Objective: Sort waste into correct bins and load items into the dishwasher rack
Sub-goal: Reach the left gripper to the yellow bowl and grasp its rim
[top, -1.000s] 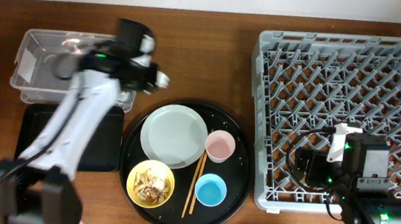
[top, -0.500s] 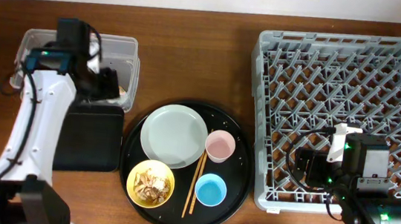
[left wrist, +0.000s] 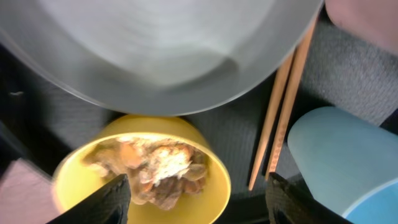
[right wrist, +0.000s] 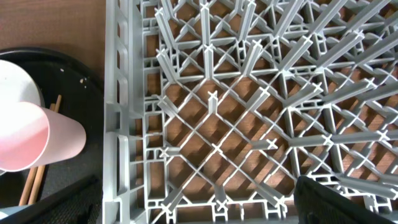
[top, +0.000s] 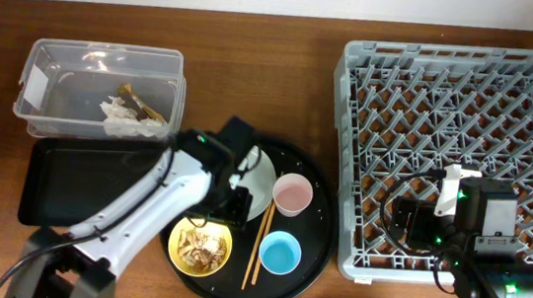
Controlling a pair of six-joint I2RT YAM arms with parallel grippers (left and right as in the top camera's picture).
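My left gripper needs to go lower before it closes on the yellow bowl. Its fingers are above the bowl's rim in the left wrist view.
My left gripper (top: 228, 203) hangs open over the round tray, its fingertips (left wrist: 113, 199) straddling the yellow bowl (left wrist: 211, 186) of beige food scraps (left wrist: 152, 171) with nothing held. Around the bowl are the grey-green plate (left wrist: 168, 50), the chopsticks (left wrist: 283, 118), the light-blue cup (left wrist: 342, 155) and the pink cup (top: 293, 193). Crumpled white tissue (top: 126, 120) and a golden-brown wrapper piece (top: 140, 102) lie in the clear tub (top: 47, 66). The shallow black tray (top: 60, 182) sits in front of the tub. My right gripper (right wrist: 205, 208) stands open and empty over the front left corner of the dishwasher rack (top: 460, 100).
The dishes sit on a large round black tray (top: 310, 258) between the bins and the rack. My left arm (top: 130, 219) crosses the shallow black tray and hides part of the plate. The rack's upright pegs (right wrist: 249, 93) stand under my right gripper.
My left arm swung from the clear tub to above the yellow bowl, and its gripper went from shut to open. Tissue and wrapper now show in the tub. The right arm stayed still.
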